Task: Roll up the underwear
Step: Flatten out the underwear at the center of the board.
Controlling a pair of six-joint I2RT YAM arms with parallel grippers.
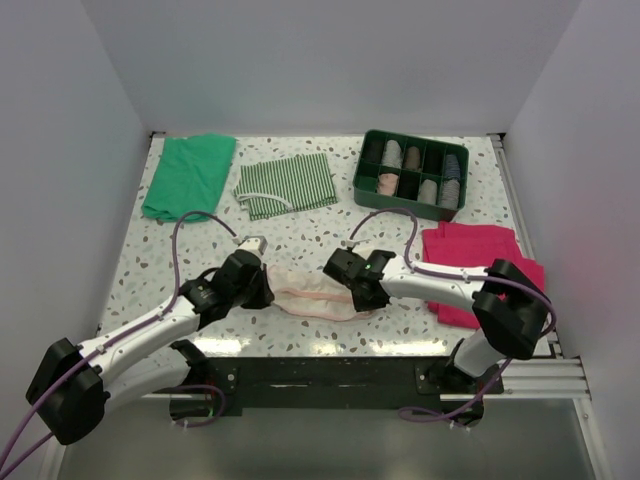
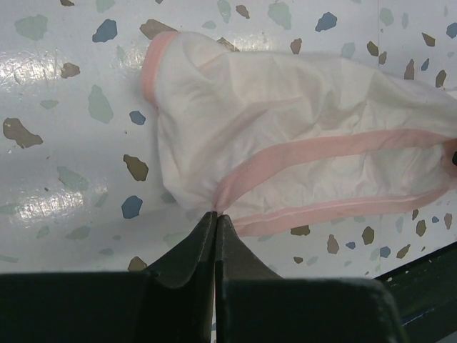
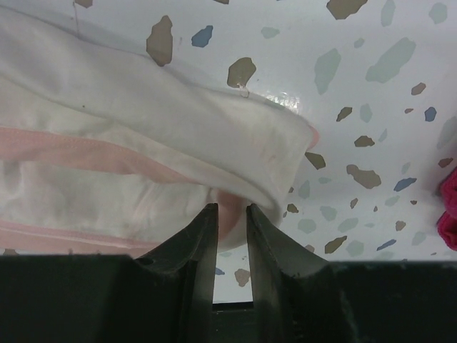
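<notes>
The right gripper's fingers stop above the pink edging (image 3: 230, 211), so it isn't time to close yet. The right gripper should come down first and then close on the edging.
The underwear (image 1: 315, 293), pale pink with darker pink edging, lies flattened and partly folded on the speckled table between my two grippers. My left gripper (image 1: 266, 288) is at its left end. In the left wrist view the left gripper (image 2: 216, 214) is shut, and its tips pinch the underwear (image 2: 285, 107) where the pink edging bunches. My right gripper (image 1: 356, 296) is at the garment's right end. In the right wrist view the right gripper (image 3: 232, 209) stands slightly open, with a folded edge of the underwear (image 3: 107, 128) lying just below its tips.
A green tray (image 1: 400, 206) with several rolled garments stands at the back right. A bright magenta cloth (image 1: 480, 255) lies partly under and behind the right arm, and its edge (image 3: 450, 207) shows in the right wrist view. A green cloth (image 1: 188, 175) and a green-and-white striped cloth (image 1: 285, 185) lie at the back left.
</notes>
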